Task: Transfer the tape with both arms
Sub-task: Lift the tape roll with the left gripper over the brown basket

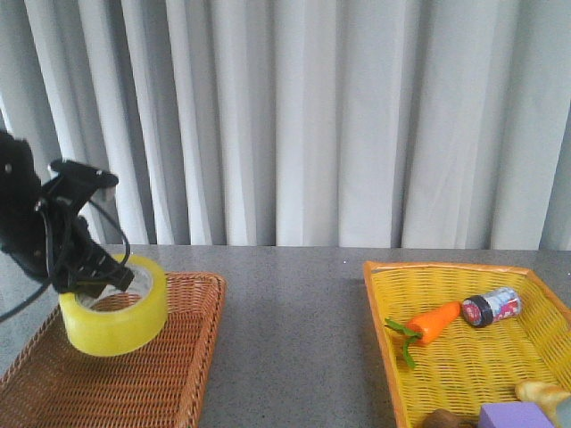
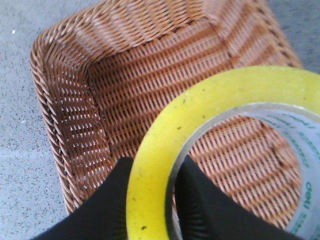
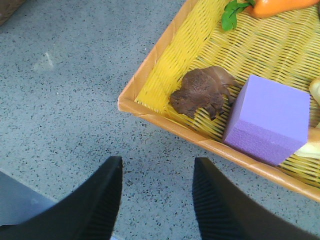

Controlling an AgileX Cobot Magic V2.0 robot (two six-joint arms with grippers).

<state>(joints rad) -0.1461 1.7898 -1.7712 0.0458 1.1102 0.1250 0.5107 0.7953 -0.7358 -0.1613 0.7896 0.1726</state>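
My left gripper should keep holding the tape and lower it about 11 cm before letting go. The tape's lower edge (image 1: 111, 350) is high over the bottom of the brown wicker basket, so the tape would drop if I opened now.
The yellow tape roll (image 1: 116, 314) hangs above the brown wicker basket (image 1: 169, 374) at the left of the front view. My left gripper (image 1: 109, 270) is shut on its wall, one finger outside and one inside the white printed core. In the left wrist view the tape (image 2: 200, 130) fills the lower right, pinched by the left gripper (image 2: 152, 172) over the basket (image 2: 85, 85). My right gripper (image 3: 157, 162) is open and empty over the grey table, just off the corner of the yellow basket (image 3: 165, 65). The right arm does not show in the front view.
The yellow basket (image 1: 384, 339) at the right holds a toy carrot (image 1: 433, 322), a small dark-lidded jar (image 1: 491, 308), a purple block (image 3: 267, 120) and a brown piece (image 3: 202, 92). Grey table (image 1: 294, 330) lies between the baskets. A white curtain hangs behind.
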